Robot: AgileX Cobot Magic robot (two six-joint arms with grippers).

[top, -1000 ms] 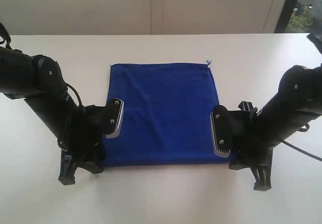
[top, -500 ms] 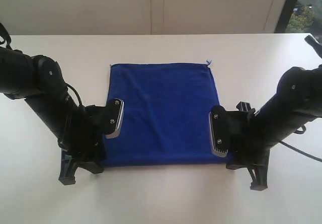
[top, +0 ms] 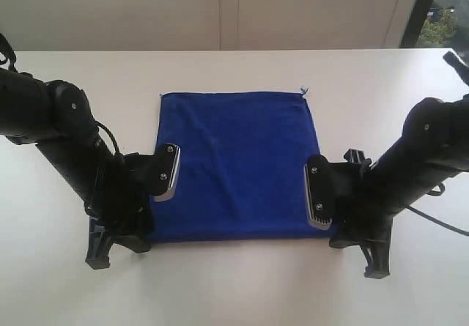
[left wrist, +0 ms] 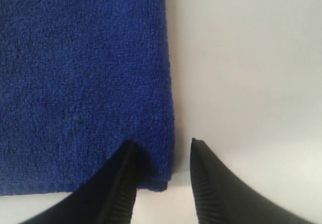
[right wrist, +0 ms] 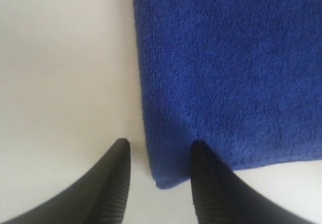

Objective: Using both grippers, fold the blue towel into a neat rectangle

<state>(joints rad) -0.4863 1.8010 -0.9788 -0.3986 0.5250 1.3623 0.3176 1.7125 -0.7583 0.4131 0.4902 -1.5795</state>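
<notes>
Both fingers reach table level, the cloth rumpling point(right wrist: 182, 147) against one, so my right gripper now closes on the towel's near corner point(right wrist: 163, 167).
The blue towel point(top: 234, 165) lies flat on the white table, with a small tag at its far right corner point(top: 304, 90). My left gripper point(top: 152, 196) stands over its near left corner. In the left wrist view the towel point(left wrist: 85, 73) has one fingertip point(left wrist: 121, 183) above the cloth. The other sits over bare table, so the left gripper point(left wrist: 161, 146) is open and astride the near edge. My right gripper point(top: 333, 223) mirrors this at the near right corner. It is open point(right wrist: 158, 146) across the edge of the towel point(right wrist: 231, 68), holding nothing.
The white table point(top: 234, 289) runs wide on all sides of the towel. Both black arms point(top: 51, 121) point(top: 432, 150) angle in from the left and right. A pale wall stands behind the table's far edge, with a window strip point(top: 447, 11) at the far right.
The right arm has shifted slightly inward toward the towel's right edge. The left arm and the towel have stayed still.
</notes>
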